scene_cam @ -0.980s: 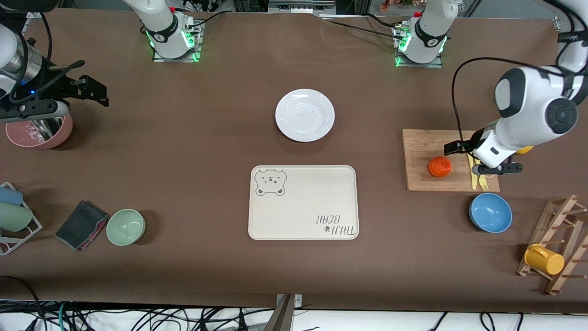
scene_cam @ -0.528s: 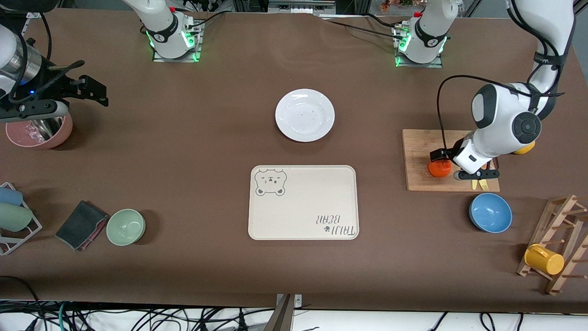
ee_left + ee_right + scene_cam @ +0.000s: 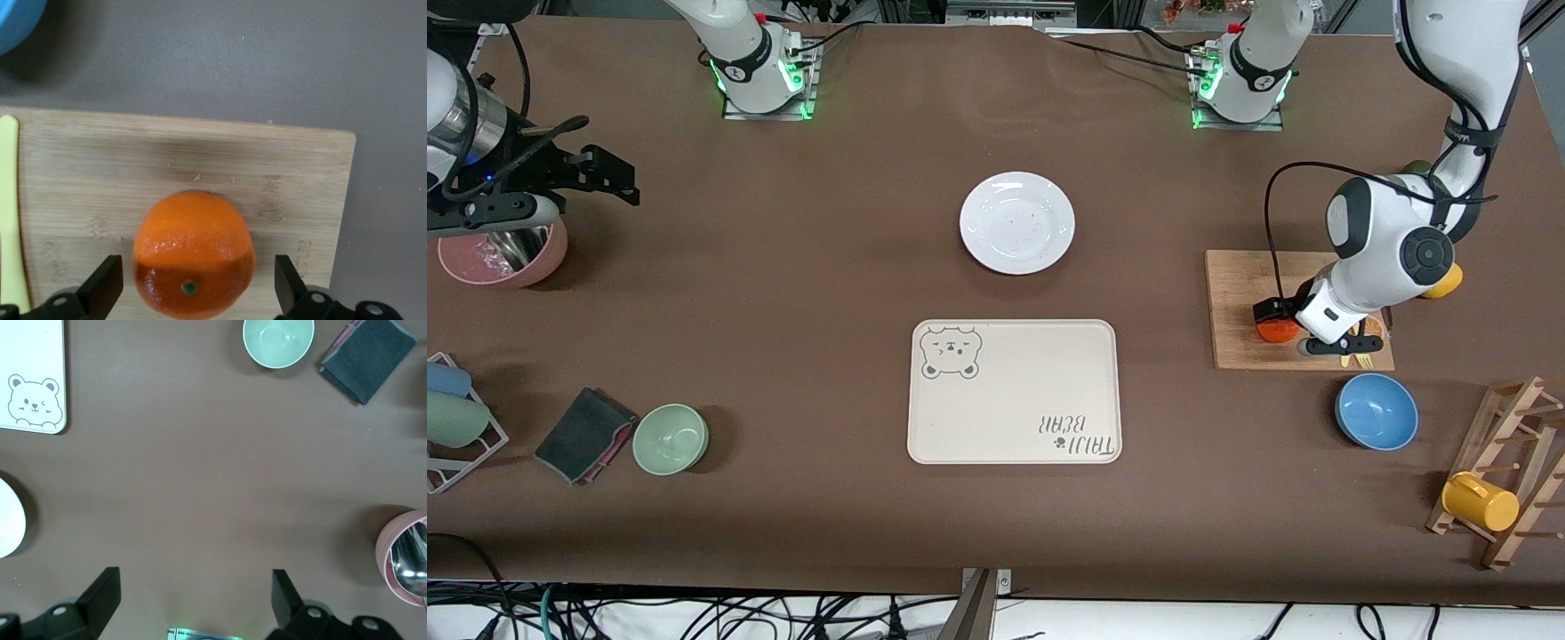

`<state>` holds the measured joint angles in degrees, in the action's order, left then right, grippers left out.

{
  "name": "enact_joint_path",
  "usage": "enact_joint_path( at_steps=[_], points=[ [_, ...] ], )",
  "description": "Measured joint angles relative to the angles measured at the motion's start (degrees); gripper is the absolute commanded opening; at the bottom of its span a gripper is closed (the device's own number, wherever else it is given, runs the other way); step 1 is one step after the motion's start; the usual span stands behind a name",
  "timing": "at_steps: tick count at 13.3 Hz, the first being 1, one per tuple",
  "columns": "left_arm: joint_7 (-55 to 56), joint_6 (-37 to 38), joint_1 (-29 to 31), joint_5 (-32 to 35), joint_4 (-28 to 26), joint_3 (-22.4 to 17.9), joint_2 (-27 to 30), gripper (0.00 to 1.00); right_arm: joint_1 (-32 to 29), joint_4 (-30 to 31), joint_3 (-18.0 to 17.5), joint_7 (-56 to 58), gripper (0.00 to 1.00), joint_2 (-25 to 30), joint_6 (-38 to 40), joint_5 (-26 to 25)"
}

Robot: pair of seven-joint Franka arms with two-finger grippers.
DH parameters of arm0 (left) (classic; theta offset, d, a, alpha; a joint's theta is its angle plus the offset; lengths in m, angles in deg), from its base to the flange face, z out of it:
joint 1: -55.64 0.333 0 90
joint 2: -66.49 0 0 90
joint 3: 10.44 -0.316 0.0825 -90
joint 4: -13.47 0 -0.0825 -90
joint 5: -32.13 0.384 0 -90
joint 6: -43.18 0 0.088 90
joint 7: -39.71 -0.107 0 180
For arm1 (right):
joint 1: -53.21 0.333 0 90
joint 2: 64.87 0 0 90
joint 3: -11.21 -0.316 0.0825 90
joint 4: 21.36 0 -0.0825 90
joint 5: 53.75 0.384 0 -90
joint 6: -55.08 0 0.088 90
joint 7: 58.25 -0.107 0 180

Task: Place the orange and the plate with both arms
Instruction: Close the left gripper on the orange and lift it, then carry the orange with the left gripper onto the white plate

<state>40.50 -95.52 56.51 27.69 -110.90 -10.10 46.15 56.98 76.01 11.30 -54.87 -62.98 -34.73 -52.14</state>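
Note:
My left gripper closes on the orange now, since the fingers are low over the cutting board on either side of the orange.
The orange sits on a wooden cutting board toward the left arm's end of the table. My left gripper is open and low over the board, with one finger on each side of the orange and a gap on both sides. In the left wrist view the orange lies between the left gripper's fingers. The white plate lies empty mid-table, farther from the camera than the bear tray. My right gripper waits open and empty above bare table; the plate's edge shows in its view.
A yellow knife and fork lie on the board, a lemon beside it, and a blue bowl nearer the camera. A pink bowl, green bowl and dark cloth sit toward the right arm's end. A mug rack stands at the corner.
My left gripper has come almost straight down around the orange. The right arm has not moved.

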Motion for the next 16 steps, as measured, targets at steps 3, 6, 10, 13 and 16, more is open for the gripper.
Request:
enact_joint_path(
  at_steps=[3, 6, 10, 13, 16],
  points=[
    [0.0, -1.0, 0.0, 0.0, 0.0, -0.2, -1.0, 0.35, 0.0, 0.0, -0.1, 0.0, 1.0, 0.0, 0.0, 0.1],
    [0.0, -1.2, 0.0, 0.0, 0.1, -0.2, -1.0, 0.0, 0.1, 0.0, -0.7, 0.0, 1.0, 0.0, 0.1, 0.2],
    [0.0, 0.5, -1.2, -0.5, 1.3, 0.4, 1.5, 0.0, 0.1, 0.0, -0.7, 0.0, 1.0, 0.0, 0.1, 0.2],
    [0.6, 3.6, -5.6, -10.2, 1.5, 2.7, 5.5, 0.0, 0.1, 0.0, -0.7, 0.0, 1.0, 0.0, 0.1, 0.2],
    [8.5, 4.5, -15.0, -16.1, 1.5, 3.7, 6.4, 0.0, 0.1, 0.0, -0.6, 0.0, 1.0, 0.0, 0.1, 0.2]
  ],
)
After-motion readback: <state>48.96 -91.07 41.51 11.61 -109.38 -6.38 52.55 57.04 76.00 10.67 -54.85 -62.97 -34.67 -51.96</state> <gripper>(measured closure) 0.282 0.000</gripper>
